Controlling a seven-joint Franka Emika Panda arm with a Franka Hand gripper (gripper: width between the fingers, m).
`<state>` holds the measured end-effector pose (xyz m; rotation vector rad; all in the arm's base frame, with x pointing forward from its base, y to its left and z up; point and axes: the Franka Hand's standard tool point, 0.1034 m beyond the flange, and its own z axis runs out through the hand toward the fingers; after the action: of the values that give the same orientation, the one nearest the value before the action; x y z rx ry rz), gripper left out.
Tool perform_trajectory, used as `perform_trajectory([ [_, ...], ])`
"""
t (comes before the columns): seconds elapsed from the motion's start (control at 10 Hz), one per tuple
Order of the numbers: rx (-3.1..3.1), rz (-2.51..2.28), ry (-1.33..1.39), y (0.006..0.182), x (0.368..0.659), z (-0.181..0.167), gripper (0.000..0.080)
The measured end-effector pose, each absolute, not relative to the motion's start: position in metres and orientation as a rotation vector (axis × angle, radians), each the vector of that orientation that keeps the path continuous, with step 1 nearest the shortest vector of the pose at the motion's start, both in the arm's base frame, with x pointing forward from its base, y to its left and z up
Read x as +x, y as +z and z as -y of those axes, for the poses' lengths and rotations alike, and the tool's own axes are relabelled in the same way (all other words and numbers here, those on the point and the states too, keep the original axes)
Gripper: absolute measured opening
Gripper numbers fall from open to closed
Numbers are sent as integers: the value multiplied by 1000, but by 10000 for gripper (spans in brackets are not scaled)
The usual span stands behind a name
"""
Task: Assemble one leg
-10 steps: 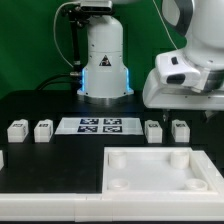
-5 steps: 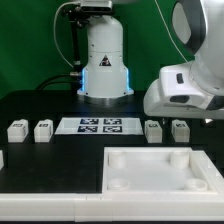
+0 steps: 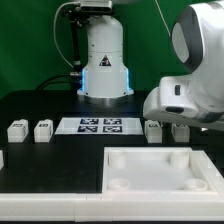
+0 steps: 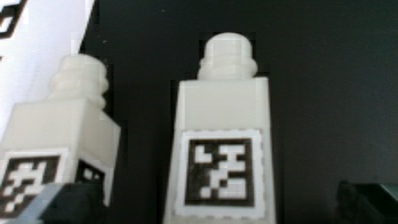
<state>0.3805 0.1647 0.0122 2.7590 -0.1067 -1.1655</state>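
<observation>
My open fingers are on either side of the tagged leg (image 3: 181,133) (image 4: 222,172), so my gripper should close on the leg.
Several small white legs lie on the black table. In the exterior view two are at the left (image 3: 17,129) (image 3: 42,130) and two at the right (image 3: 153,130) (image 3: 180,131). My gripper (image 3: 180,118) hangs low over the right pair, and its body partly hides them. In the wrist view one leg (image 4: 222,140) with a marker tag lies between my open fingers (image 4: 64,204), untouched. A second leg (image 4: 63,125) lies beside it, outside the jaws. The gripper (image 4: 217,205) is open and empty.
The marker board (image 3: 100,125) lies between the two pairs of legs. The large white tabletop (image 3: 150,158) with round corner sockets sits at the front of the table. The arm's white base (image 3: 105,60) stands behind the board.
The hand has come down, closer over the right pair of legs. The legs and the tabletop have not moved.
</observation>
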Motion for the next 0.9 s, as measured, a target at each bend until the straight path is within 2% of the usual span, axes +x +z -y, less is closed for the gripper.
perform_trajectory([
  [0.3, 2757, 106, -1168, 11, 380, -165, 649],
  [0.4, 2757, 106, -1168, 11, 380, -165, 546],
  [0.5, 2757, 106, -1168, 11, 380, -165, 410],
  [0.6, 2756, 103, -1171, 12, 380, -165, 410],
  [0.7, 2756, 102, -1170, 13, 380, -165, 300],
  [0.9, 2757, 101, -1171, 13, 380, -166, 300],
])
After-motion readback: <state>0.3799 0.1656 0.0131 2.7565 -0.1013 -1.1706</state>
